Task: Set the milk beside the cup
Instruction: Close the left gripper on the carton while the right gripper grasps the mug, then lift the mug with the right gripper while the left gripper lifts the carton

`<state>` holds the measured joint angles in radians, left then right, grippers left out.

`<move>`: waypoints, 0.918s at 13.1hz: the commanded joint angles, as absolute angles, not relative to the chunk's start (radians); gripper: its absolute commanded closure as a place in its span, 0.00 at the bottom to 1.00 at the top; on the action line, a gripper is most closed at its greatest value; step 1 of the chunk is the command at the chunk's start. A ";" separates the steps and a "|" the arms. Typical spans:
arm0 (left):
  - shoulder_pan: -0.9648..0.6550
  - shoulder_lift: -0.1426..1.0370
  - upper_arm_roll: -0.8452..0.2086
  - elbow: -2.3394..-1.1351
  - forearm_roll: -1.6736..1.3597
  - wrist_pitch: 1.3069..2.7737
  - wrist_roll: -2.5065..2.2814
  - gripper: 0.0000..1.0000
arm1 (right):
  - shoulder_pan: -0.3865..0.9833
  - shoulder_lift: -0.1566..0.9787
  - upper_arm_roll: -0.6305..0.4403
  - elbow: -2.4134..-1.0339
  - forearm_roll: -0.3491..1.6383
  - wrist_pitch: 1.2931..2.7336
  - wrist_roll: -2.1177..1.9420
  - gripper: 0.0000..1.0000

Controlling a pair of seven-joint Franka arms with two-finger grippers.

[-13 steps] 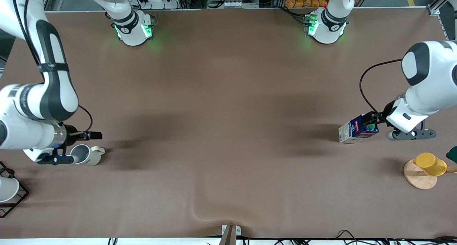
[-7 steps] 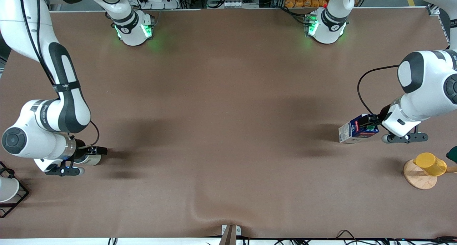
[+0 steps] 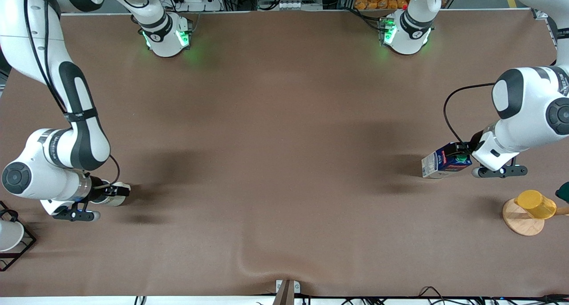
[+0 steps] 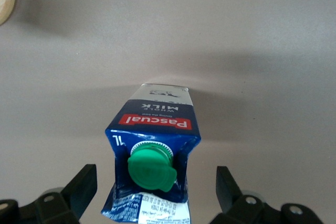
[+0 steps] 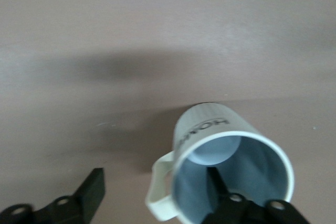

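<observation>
I need to place the milk [image 4: 152, 129] beside the cup, so next my left gripper should grab the carton by its top below the green cap [image 4: 150, 192].
The milk [image 3: 444, 161] is a dark blue carton with a green cap and a red label band, standing toward the left arm's end of the table. My left gripper [image 3: 460, 156] is down around its top, open. In the left wrist view the fingers [image 4: 84, 184] stand clear of the milk [image 4: 152, 129] on both sides. The cup [image 3: 117, 198], a cream-white mug, stands toward the right arm's end, mostly hidden under my right gripper [image 3: 109, 193]. In the right wrist view the right gripper [image 5: 156, 184] is open. One finger is inside the cup [image 5: 210, 124] and the other is outside, apart from the handle.
A yellow cup [image 3: 535, 203] rests on a wooden disc [image 3: 521, 222] nearer the front camera than the milk. A dark green thing [image 3: 563, 191] shows at the table's edge beside it. A white cup in a black wire rack [image 3: 11, 247] sits near the mug. The tablecloth has a wrinkle [image 3: 255, 265].
My right hand has dropped over the mug and now covers most of it. My left hand has shifted slightly, staying around the carton's top. Neither object has moved.
</observation>
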<state>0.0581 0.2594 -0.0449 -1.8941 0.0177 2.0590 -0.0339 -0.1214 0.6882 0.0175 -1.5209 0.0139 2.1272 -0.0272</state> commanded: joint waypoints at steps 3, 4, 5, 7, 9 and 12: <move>0.063 0.270 -0.048 -1.905 0.037 2.074 -0.031 0.03 | -0.153 0.713 0.032 -1.497 0.025 2.132 -0.084 1.00; 0.063 0.273 -0.048 -1.905 0.037 2.074 -0.031 0.05 | -0.153 0.713 0.032 -1.496 0.025 2.132 -0.084 1.00; 0.063 0.273 -0.048 -1.905 0.037 2.074 -0.031 0.09 | -0.152 0.712 0.032 -1.494 0.018 2.132 -0.086 1.00; 0.063 0.275 -0.048 -1.905 0.037 2.074 -0.032 0.20 | -0.140 0.706 0.035 -1.491 0.014 2.132 -0.153 1.00; 0.063 0.288 -0.048 -1.901 0.037 2.075 -0.037 0.23 | -0.123 0.698 0.040 -1.489 0.017 2.132 -0.257 1.00; 0.066 0.295 -0.048 -1.896 0.037 2.075 -0.041 0.42 | -0.054 0.690 0.046 -1.468 0.015 2.105 -0.285 1.00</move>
